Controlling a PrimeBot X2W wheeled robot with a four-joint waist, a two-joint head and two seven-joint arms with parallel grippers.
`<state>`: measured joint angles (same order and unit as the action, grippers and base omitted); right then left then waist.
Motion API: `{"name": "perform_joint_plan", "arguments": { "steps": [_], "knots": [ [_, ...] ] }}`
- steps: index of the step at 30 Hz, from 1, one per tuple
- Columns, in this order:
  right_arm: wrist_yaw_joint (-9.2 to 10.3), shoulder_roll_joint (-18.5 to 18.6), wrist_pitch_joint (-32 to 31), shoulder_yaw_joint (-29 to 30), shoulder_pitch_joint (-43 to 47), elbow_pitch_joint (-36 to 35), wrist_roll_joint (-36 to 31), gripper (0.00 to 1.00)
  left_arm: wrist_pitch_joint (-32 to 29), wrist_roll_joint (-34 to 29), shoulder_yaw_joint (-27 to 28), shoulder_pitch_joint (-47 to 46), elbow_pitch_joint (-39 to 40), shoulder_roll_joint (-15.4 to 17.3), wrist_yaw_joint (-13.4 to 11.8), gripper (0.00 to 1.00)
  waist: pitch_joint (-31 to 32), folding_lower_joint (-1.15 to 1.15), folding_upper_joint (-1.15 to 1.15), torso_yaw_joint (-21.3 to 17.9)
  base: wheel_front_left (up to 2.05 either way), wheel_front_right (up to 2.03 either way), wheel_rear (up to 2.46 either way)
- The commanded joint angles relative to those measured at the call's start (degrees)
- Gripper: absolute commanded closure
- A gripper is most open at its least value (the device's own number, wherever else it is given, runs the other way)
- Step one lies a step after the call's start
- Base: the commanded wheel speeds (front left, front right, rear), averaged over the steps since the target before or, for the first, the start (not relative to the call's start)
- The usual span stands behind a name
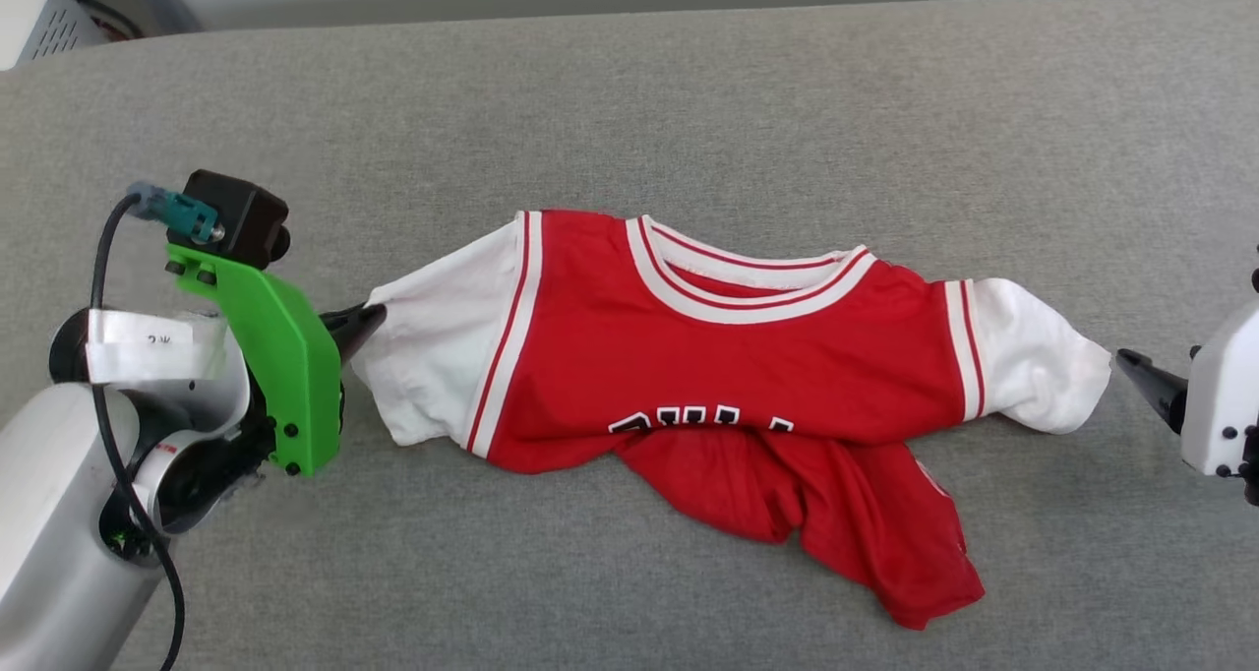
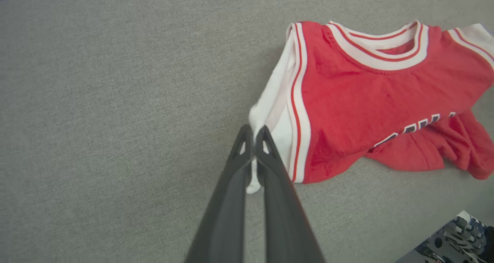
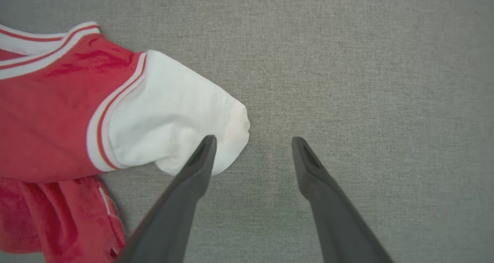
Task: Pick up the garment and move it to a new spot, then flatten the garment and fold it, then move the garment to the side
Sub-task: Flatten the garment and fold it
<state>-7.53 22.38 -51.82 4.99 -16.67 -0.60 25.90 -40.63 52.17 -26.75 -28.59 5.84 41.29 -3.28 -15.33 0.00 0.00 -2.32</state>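
My right gripper is to pinch the other sleeve by its cuff edge [image 1: 1100, 372] next, because the white cloth puffs up in folds there while the red chest lies flat.
The garment [image 1: 728, 356], a red jersey with white short sleeves and striped collar, lies front up on the grey cloth surface, its lower half crumpled and folded under toward the front. My left gripper [image 1: 369, 319] is shut on the edge of the garment's left white sleeve [image 2: 270, 112], pinching a fold of white cloth between its fingers [image 2: 252, 139]. My right gripper [image 3: 252, 143] stands open just beside the end of the right white sleeve [image 3: 173, 120], one finger overlapping the sleeve's tip, nothing held. In the head view its dark fingertip [image 1: 1131, 364] sits just right of that sleeve.
The grey fabric surface [image 1: 629, 110] spreads wide around the jersey. A pale wall or floor strip and a white box [image 1: 39, 12] lie beyond its far edge at top left. A shiny metal plate [image 2: 455, 240] shows at the near edge in the left wrist view.
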Motion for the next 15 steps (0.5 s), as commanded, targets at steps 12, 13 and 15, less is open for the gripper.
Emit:
{"name": "perform_joint_plan", "arguments": {
  "steps": [12, 13, 15],
  "knots": [
    [0.04, -0.09, -3.96, -1.31, -6.43, 10.43, -3.43, 0.0, -1.84, -0.21, 0.77, 3.12, 15.12, 2.47, -4.05, 1.0, -5.23, 0.0, 0.0, 5.23, 0.0, 0.0, 0.0],
    [0.04, -0.16, -3.74, -1.81, -6.48, 11.29, -3.3, 0.0, -1.85, -0.29, 0.72, 3.12, 15.46, 2.47, -4.13, 1.0, -5.41, 0.0, 0.0, 5.4, 0.0, 0.0, 0.0],
    [0.04, 0.07, -3.75, -3.08, -6.14, 12.84, -3.06, 0.0, -1.86, -0.39, 0.61, 3.12, 15.9, 2.42, -4.21, 1.0, -5.64, 0.0, 0.0, 5.69, 0.0, 0.0, 0.0]
  ]
}}
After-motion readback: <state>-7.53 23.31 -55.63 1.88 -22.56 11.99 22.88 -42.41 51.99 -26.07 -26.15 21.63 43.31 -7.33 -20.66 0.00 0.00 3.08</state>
